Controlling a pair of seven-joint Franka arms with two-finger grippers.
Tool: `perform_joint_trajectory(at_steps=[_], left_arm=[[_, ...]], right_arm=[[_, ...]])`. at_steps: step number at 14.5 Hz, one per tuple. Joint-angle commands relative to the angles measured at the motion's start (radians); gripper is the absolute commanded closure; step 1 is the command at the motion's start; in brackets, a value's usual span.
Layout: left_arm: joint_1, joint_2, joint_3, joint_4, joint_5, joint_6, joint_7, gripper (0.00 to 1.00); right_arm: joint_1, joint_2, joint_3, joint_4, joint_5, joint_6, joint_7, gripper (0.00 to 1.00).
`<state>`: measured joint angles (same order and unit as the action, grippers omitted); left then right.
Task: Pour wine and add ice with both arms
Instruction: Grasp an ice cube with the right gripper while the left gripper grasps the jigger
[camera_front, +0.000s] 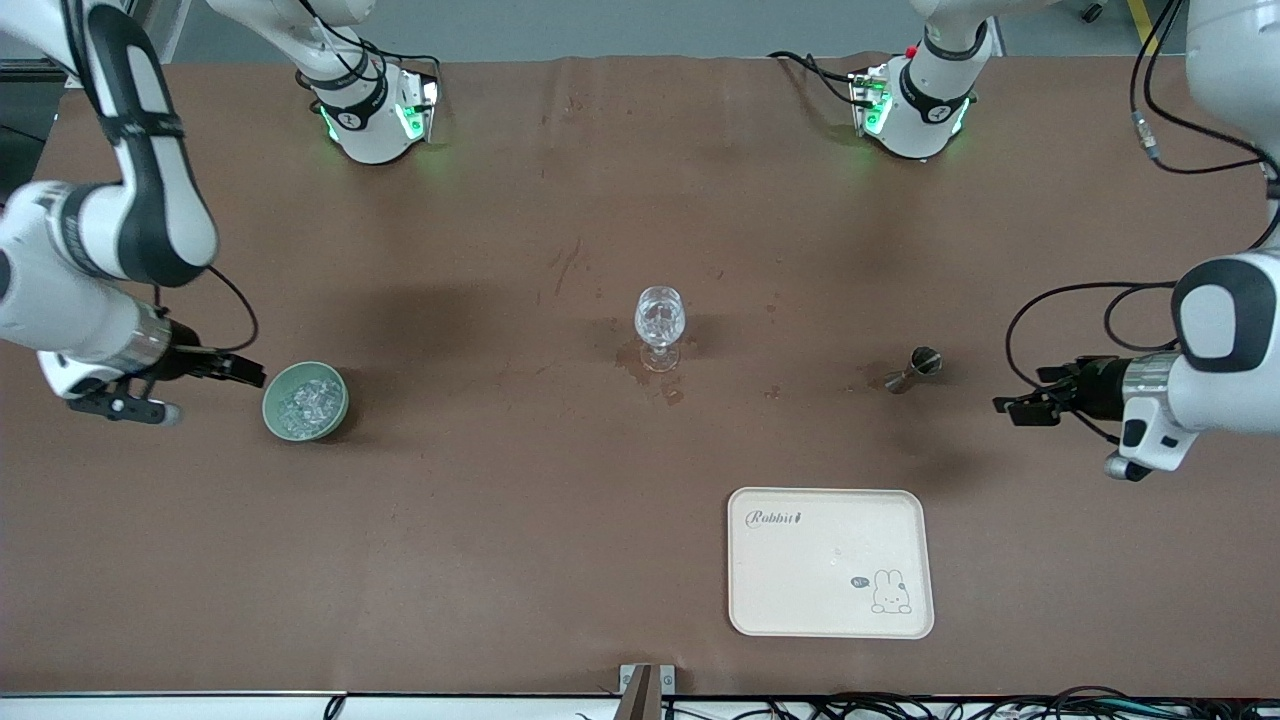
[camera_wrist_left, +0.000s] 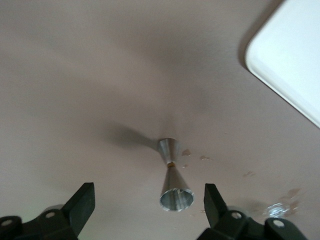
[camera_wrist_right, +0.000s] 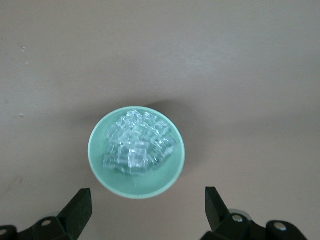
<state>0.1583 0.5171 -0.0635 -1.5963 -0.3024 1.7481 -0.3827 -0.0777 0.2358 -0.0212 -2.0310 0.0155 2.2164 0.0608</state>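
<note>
My right gripper should next take hold of the opposite flat sides of an ice cube from the bowl (camera_front: 340, 392), and then I add ice to the wine glass (camera_front: 660, 322).
A pale green bowl (camera_front: 340, 392) holds a heap of ice (camera_front: 303, 404) near the right arm's end of the table. My right gripper (camera_front: 252, 373) is open and empty, high above the bowl. In the right wrist view the bowl (camera_wrist_right: 97, 160) with the ice (camera_wrist_right: 140, 145) lies just ahead of my open right gripper (camera_wrist_right: 146, 197). A clear wine glass (camera_front: 660, 322) stands mid-table with glittering clear contents. A metal jigger (camera_front: 912, 370) lies on its side toward the left arm's end. My left gripper (camera_front: 1008, 408) is open and empty beside it. In the left wrist view the jigger (camera_wrist_left: 172, 180) lies ahead of my left gripper (camera_wrist_left: 147, 196).
A cream tray (camera_front: 830, 590) with a rabbit print lies nearer the front camera than the jigger; its corner shows in the left wrist view (camera_wrist_left: 290, 55). Wet stains (camera_front: 672, 392) mark the brown table around the glass's foot.
</note>
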Motion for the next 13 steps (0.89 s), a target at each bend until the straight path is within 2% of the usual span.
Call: perform_joint_trajectory(at_steps=[1, 3, 7, 10, 13], left_arm=[[0.04, 0.079, -0.005, 0.026, -0.102, -0.012, -0.067, 0.05], [0.056, 0.125, -0.005, 0.025, -0.17, -0.012, -0.091, 0.06], [0.052, 0.162, -0.005, -0.03, -0.293, -0.018, -0.143, 0.09], [0.052, 0.187, -0.007, -0.051, -0.343, -0.035, -0.244, 0.13], [0.05, 0.207, -0.007, -0.06, -0.351, -0.044, -0.265, 0.15]], right_arm=[[0.004, 0.026, 0.001, -0.084, 0.003, 0.148, -0.009, 0.0], [0.009, 0.049, 0.001, -0.094, 0.003, 0.189, -0.01, 0.0], [0.029, 0.076, 0.003, -0.124, 0.003, 0.245, -0.009, 0.22], [0.03, 0.103, 0.004, -0.132, 0.003, 0.287, -0.01, 0.27], [0.042, 0.115, 0.003, -0.136, 0.0, 0.307, -0.013, 0.33]])
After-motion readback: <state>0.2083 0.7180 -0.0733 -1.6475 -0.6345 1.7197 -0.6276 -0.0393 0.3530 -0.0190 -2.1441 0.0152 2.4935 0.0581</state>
